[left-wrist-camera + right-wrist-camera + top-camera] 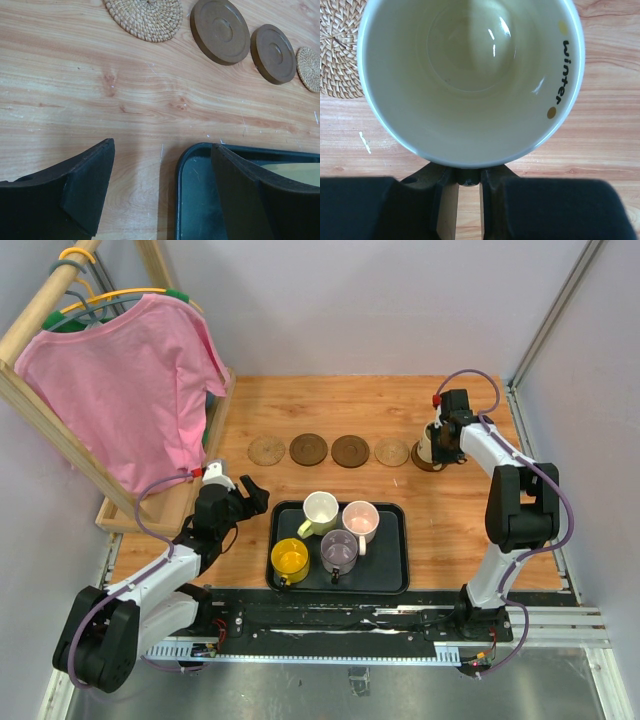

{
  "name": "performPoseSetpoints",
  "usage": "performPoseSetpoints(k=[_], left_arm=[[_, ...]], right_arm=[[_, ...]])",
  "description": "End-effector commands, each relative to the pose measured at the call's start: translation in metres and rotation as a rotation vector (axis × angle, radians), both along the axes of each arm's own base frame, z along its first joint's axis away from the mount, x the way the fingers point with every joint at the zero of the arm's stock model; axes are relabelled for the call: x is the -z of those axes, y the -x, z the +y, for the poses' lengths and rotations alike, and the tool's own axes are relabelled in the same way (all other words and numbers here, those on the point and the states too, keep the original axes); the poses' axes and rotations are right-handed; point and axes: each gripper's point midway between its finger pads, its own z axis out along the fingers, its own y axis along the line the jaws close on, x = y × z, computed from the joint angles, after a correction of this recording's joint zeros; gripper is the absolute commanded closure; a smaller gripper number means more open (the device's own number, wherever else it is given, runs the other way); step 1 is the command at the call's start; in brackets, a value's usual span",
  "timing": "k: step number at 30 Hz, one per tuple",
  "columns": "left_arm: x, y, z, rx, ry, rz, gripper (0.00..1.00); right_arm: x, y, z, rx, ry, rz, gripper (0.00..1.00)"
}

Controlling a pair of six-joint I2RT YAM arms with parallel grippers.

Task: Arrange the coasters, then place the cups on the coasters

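Observation:
The pale cream cup is upright over the dark coaster (428, 465) at the row's end, so it is now time for my right gripper to open.
Four coasters lie in a row on the table: woven tan (267, 450), dark brown (308, 449), dark brown (350, 450), woven tan (392, 451). A fifth, dark coaster (428, 465) lies at the row's right end under a pale cream cup (427, 446). My right gripper (440, 435) is shut on that cup's handle; the cup (470, 75) fills the right wrist view, and I cannot tell whether it touches the coaster. The black tray (385, 565) holds cream-white (320, 508), pink (359, 518), yellow (290, 558) and purple (339, 550) cups. My left gripper (161, 150) is open and empty over the tray's corner (192, 165).
A wooden clothes rack with a pink shirt (130, 390) stands at the back left, its base (165, 508) close to my left arm. Grey walls enclose the table on three sides.

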Motion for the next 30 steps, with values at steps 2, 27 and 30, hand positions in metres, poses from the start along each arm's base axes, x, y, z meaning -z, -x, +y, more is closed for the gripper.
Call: performPoseSetpoints(k=[2, 27, 30], left_arm=[[-0.014, -0.007, -0.002, -0.006, 0.019, -0.044, 0.19], [-0.017, -0.005, -0.003, -0.002, 0.027, -0.052, 0.19], [-0.017, -0.004, -0.003, -0.002, 0.024, -0.052, 0.19]], right_arm=[[-0.002, -0.002, -0.004, 0.022, -0.009, -0.015, 0.99], [-0.007, 0.005, -0.001, 0.021, -0.022, -0.021, 0.42], [-0.017, 0.008, 0.0, 0.02, -0.027, -0.042, 0.4]])
